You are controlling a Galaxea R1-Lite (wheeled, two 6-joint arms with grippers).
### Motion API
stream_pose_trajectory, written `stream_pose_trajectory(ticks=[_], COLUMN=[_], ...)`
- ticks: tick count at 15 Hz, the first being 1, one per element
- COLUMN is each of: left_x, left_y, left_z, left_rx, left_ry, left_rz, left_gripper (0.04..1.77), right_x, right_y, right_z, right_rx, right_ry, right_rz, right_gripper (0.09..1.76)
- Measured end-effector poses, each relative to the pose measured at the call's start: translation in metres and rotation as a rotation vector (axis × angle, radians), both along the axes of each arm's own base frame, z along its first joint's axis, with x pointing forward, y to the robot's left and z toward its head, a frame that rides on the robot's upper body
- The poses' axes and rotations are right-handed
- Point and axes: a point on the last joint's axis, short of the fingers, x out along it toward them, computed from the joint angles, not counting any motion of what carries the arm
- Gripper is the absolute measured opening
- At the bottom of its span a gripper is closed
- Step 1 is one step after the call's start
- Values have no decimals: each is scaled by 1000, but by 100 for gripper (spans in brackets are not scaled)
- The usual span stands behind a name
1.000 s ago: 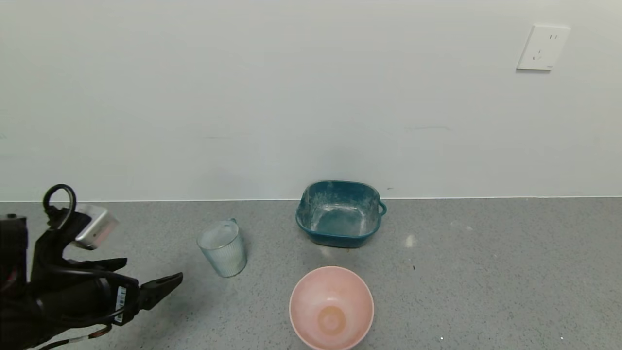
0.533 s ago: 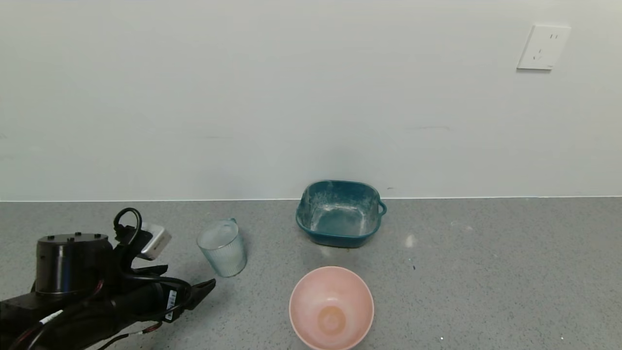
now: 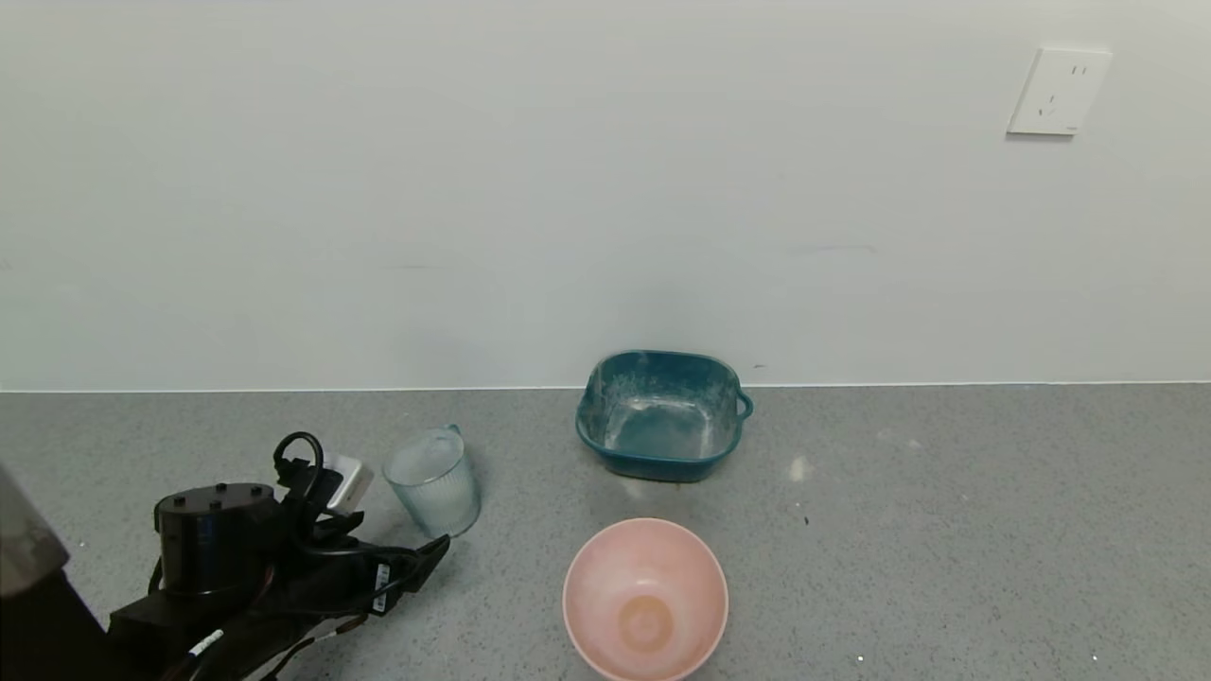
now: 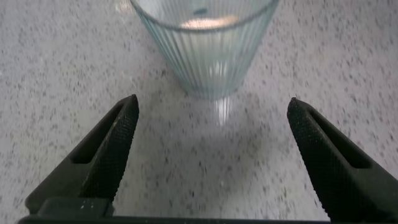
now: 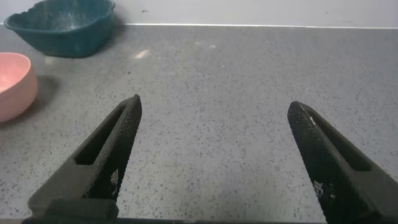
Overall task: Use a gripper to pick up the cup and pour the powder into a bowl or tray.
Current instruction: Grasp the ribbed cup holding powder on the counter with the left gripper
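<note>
I need to pick up the cup by its ribbed side (image 3: 444, 500) with my left gripper next. The cup's rim then stays free to pour powder into the pink bowl (image 3: 646, 598).
The clear ribbed cup (image 3: 433, 482) stands upright on the grey counter, left of centre, and also shows in the left wrist view (image 4: 205, 43). A pale heap of powder (image 4: 208, 22) lies inside it. My left gripper (image 3: 430, 553) is open and low over the counter, just in front and left of the cup, with the cup straight ahead of its fingers (image 4: 118, 140) and a short gap to it. The round pink bowl (image 3: 646, 598) sits at the front centre. My right gripper (image 5: 214, 155) is open and empty over bare counter, out of the head view.
A square teal tray (image 3: 659, 414) with a side handle, dusted white, stands by the wall behind the bowl; it also shows in the right wrist view (image 5: 62, 28), as does the bowl (image 5: 15, 84). A wall rises along the counter's back edge.
My left gripper has moved right and forward from the far left toward the cup, dropping lower. The cup, bowl and tray have not moved.
</note>
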Motion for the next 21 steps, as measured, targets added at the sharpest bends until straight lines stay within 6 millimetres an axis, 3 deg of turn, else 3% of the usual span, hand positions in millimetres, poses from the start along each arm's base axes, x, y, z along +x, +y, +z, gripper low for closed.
stream_pose_trajectory(ticks=[3, 8, 21], left_x=[6, 6, 34], left_y=[-3, -7, -13], left_z=[-18, -46, -38], left_rx=[-21, -2, -44], left_ry=[-56, 25, -80], left_rz=[5, 17, 37], left_gripper=[172, 172, 172], right_x=[0, 0, 0], right_y=[0, 0, 0], right_z=[0, 0, 0], right_rx=[0, 0, 0], right_ry=[0, 0, 0], right_rz=[0, 0, 0], right_gripper=[171, 171, 171])
